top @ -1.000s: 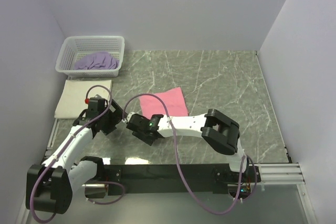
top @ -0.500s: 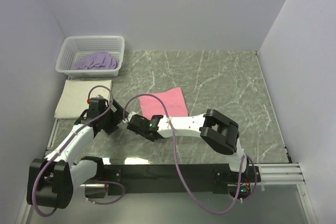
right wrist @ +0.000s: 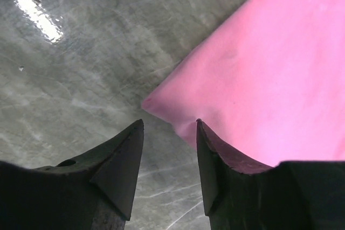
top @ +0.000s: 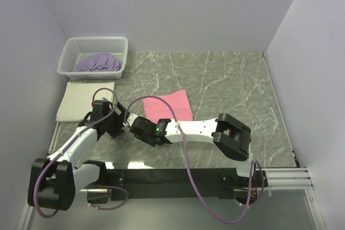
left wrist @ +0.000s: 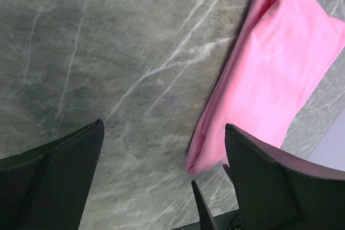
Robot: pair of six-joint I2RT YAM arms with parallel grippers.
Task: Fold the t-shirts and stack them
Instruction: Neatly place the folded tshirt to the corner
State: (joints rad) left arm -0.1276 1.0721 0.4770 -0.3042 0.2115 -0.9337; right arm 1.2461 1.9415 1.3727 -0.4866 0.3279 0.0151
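Observation:
I need to lay the pink t-shirt (top: 168,105) folded on the stack with the cream t-shirt, so my left gripper should next grab it by its folded edge facing the cream t-shirt.
A pink t-shirt (top: 168,105) lies folded flat in the middle of the table, also filling the right of the left wrist view (left wrist: 269,63). Its near-left corner (right wrist: 153,103) sits just ahead of my right gripper (right wrist: 169,122), which is open; the right fingertip (right wrist: 200,127) touches the pink edge, and table and a bit of the pink shirt show between the jaws. My left gripper (left wrist: 164,127) is wide open over bare table, left of that same corner. In the top view both grippers, left (top: 121,117) and right (top: 140,123), meet at that corner. A cream t-shirt (top: 85,100) lies folded at the left. A lavender t-shirt (top: 98,63) is bunched in the basket.
The white lattice basket (top: 96,40) stands at the back left corner, against the left wall. The cream shirt lies just in front of it. Walls close the table on the left, back and right. The right arm's elbow (top: 233,136) hangs over the near right.
The right arm's elbow has dropped slightly to the right and its wrist has edged left. The left wrist has moved a little to the right. The pink shirt has not moved.

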